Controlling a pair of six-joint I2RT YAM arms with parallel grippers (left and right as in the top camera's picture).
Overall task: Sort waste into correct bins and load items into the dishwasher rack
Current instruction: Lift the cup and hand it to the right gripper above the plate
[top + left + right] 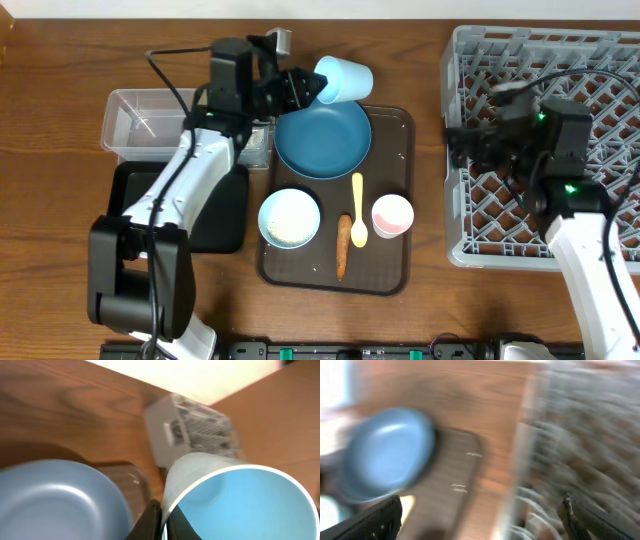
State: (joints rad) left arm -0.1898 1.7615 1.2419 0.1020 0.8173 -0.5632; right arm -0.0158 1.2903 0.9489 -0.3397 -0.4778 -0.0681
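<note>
Next, my right gripper needs to grab the light blue cup by its base end (366, 79), opposite the cup's rim, to load it with its opening down into the rack.
My left gripper (305, 90) is shut on the rim of the light blue cup (345, 80), which lies tilted just above the back edge of the dark blue plate (323, 138). In the left wrist view the cup (240, 500) wall is pinched between my fingers (150, 525), one inside and one outside. On the brown tray sit the white bowl (290, 218), yellow spoon (358, 208), orange carrot (343, 248) and pink cup (392, 215). My right gripper (470, 148) hangs open over the left edge of the grey dishwasher rack (480, 60). The blurred right wrist view shows its fingers (375, 520) wide apart with nothing between them.
The dark brown serving tray (395, 130) holds the dishes at the table's middle. A clear tub (140, 125) stands at the left, with a shallow black tray (225, 215) in front of it, partly under my left arm. Bare wood separates the tray and the rack.
</note>
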